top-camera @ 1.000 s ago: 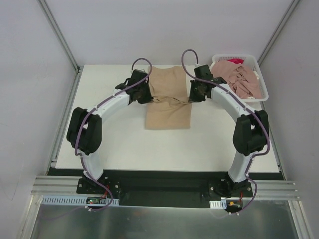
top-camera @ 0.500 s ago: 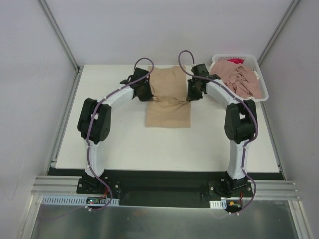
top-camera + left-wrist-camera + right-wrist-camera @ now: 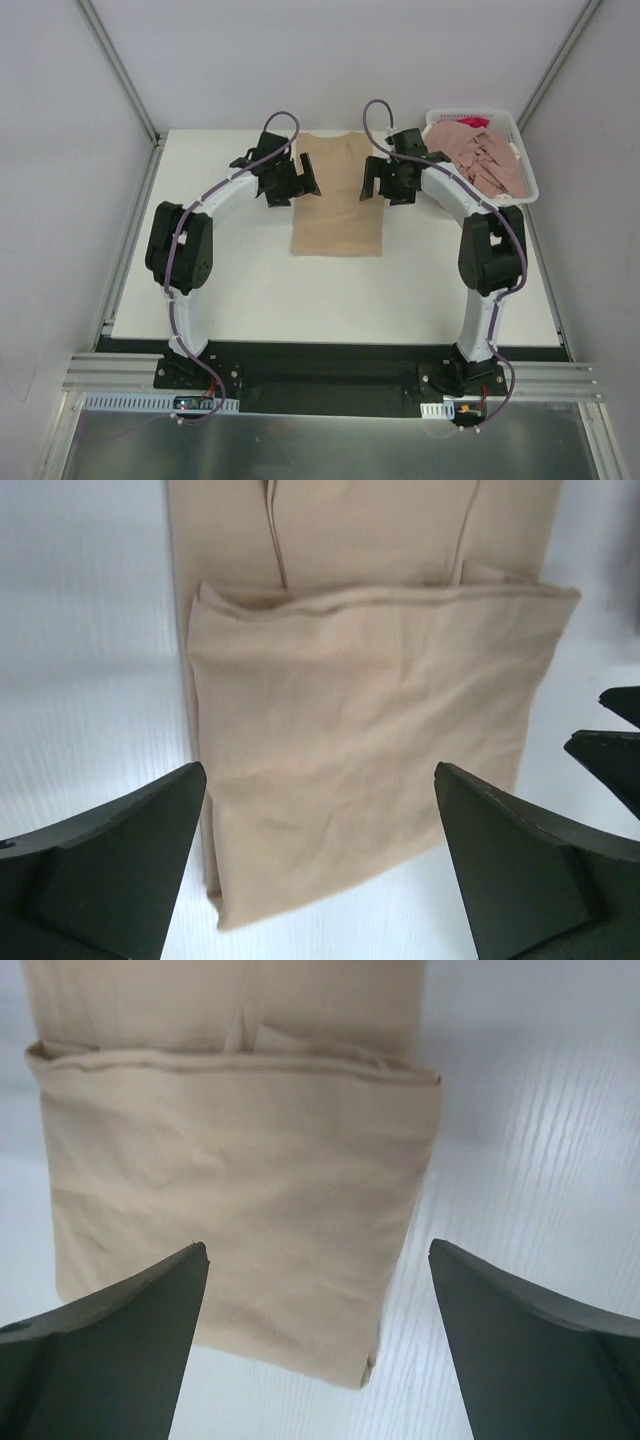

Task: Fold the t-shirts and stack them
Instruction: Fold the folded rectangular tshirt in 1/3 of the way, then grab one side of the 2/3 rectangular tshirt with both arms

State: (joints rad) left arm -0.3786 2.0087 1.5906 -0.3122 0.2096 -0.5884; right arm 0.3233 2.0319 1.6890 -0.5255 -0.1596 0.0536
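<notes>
The t-shirt's other near corner is for my left gripper. My right gripper will next grab the tan t-shirt's near outer corner [image 3: 379, 253] [image 3: 360, 1376] to fold it.
A tan t-shirt [image 3: 338, 200] lies folded into a tall rectangle on the white table, at the middle toward the back. My left gripper [image 3: 300, 182] hangs open over its left edge and my right gripper [image 3: 377, 180] hangs open over its right edge. In the left wrist view the tan t-shirt [image 3: 370, 730] has a folded layer on top, and the left gripper [image 3: 320, 772] holds nothing. The right wrist view shows the same folded t-shirt [image 3: 240, 1180] below the empty right gripper [image 3: 318, 1248]. Dusty pink t-shirts [image 3: 485, 158] lie crumpled in a basket.
The white lattice basket [image 3: 530, 188] stands at the back right corner of the table [image 3: 230, 290], right beside the right arm. A bit of magenta cloth [image 3: 473, 123] shows at its far rim. Grey walls and metal posts enclose the table.
Both grippers were shut on the tan t-shirt's side edges and have opened and let go. The bunched crease across its middle is gone and the shirt lies flat.
</notes>
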